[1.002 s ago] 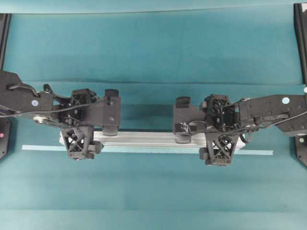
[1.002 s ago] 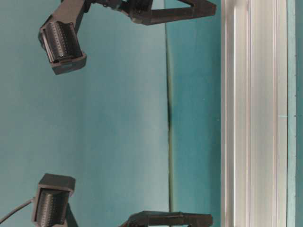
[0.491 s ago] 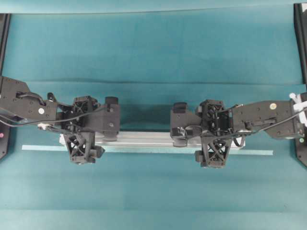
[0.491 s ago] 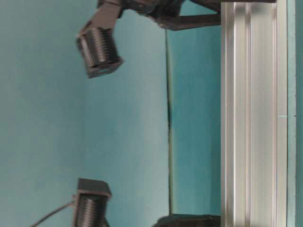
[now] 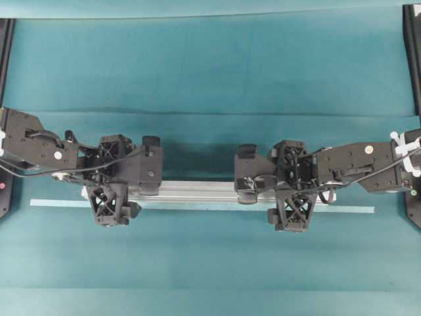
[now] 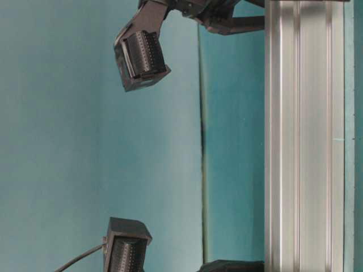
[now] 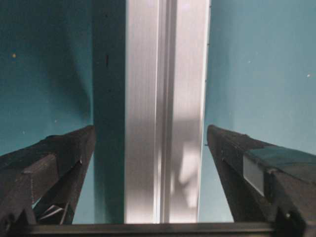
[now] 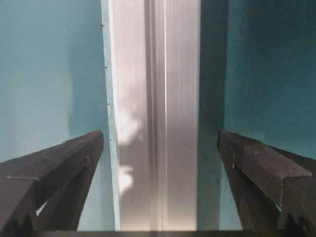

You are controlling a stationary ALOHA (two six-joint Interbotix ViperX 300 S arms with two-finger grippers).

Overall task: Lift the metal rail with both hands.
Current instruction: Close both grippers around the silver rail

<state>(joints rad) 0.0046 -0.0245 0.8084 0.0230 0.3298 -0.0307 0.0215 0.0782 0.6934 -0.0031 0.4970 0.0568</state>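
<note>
My left gripper has its fingers down beside both edges of the metal rail (image 5: 197, 191), so it should close on the rail.
The metal rail (image 5: 197, 191) lies flat and lengthwise across the teal table, silver with grooves along it. My left gripper (image 5: 110, 188) hangs over its left end and my right gripper (image 5: 293, 188) over its right end. Each one straddles the bar. From the left wrist, the rail (image 7: 165, 98) runs between the black fingers (image 7: 74, 148) of the left gripper (image 7: 150, 129), with a gap on each side. The right wrist view matches: the rail (image 8: 155, 98) passes between the wide-apart fingers (image 8: 247, 153) of the right gripper (image 8: 161, 133). Both are open and touch nothing.
A thin pale tape strip (image 5: 355, 210) lies on the cloth along the rail's near side and reaches past both its ends. Black frame posts (image 5: 413, 59) stand at the table's left and right edges. The table-level view shows the rail (image 6: 300, 136) resting on the cloth.
Both arms have come down and moved slightly nearer, so the fingers now sit lower around the rail. The jaws stay wide apart and the rail has not moved.
</note>
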